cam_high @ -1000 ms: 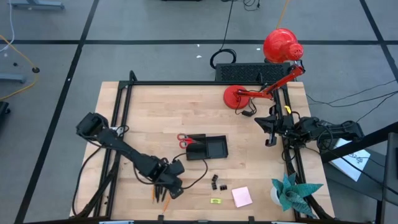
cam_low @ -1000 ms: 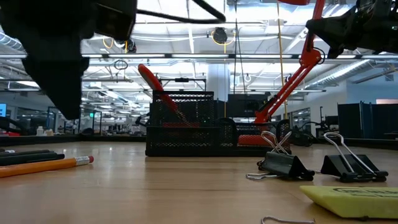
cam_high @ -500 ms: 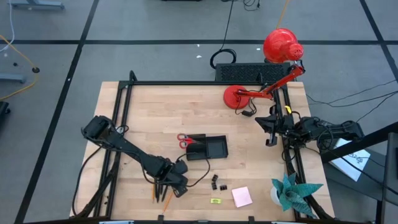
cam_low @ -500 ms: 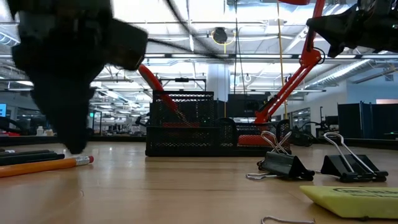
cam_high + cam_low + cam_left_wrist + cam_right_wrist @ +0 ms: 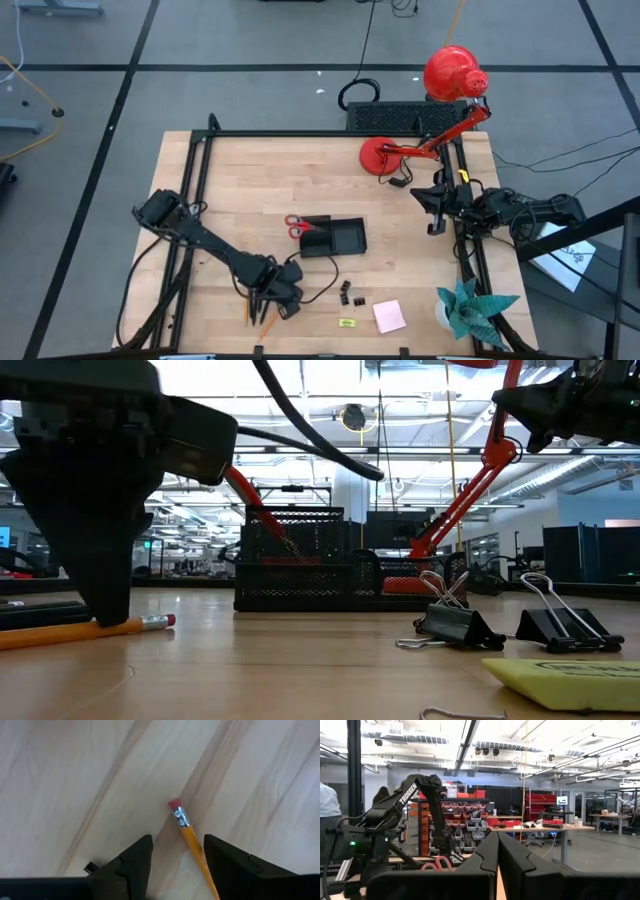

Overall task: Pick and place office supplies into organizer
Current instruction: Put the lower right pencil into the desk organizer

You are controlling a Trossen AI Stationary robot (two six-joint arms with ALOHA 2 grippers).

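The orange pencil should go into the black organizer, so my left gripper should next grab the pencil's body behind the eraser [image 5: 192, 840].
My left gripper [image 5: 266, 308] stands open near the table's near left edge, fingers pointing down. An orange pencil [image 5: 191, 837] lies flat between its fingers, eraser end [image 5: 156, 623] sticking out. Dark pens [image 5: 40, 612] lie just behind it. The black organizer [image 5: 337, 237] sits mid-table. Red-handled scissors [image 5: 296, 226] lean tilted out of its left end. Black clips [image 5: 348, 292], a pink pad [image 5: 389, 316] and a yellow-green piece [image 5: 346, 323] lie to the right. My right gripper [image 5: 432, 215] waits shut at the right edge. My left gripper comes from above with one finger on each side of the orange pencil's shaft [image 5: 196, 845], just behind the eraser, and its fingers stand across the pencil. One finger [image 5: 220, 855] is right beside the shaft; I cannot tell whether it touches. The pencil lies flat on the table.
A red desk lamp [image 5: 452, 72] with its base [image 5: 380, 155] stands at the far right, a black ribbed box [image 5: 400, 115] beside it. A teal paper plant [image 5: 470, 305] fills the near right corner. A black cable [image 5: 320, 285] trails off my left gripper.
My left gripper has come down toward the table and now stands over the orange pencil, still open. The pencil has slid a little toward the table's right, its eraser end showing farther out from behind the gripper.
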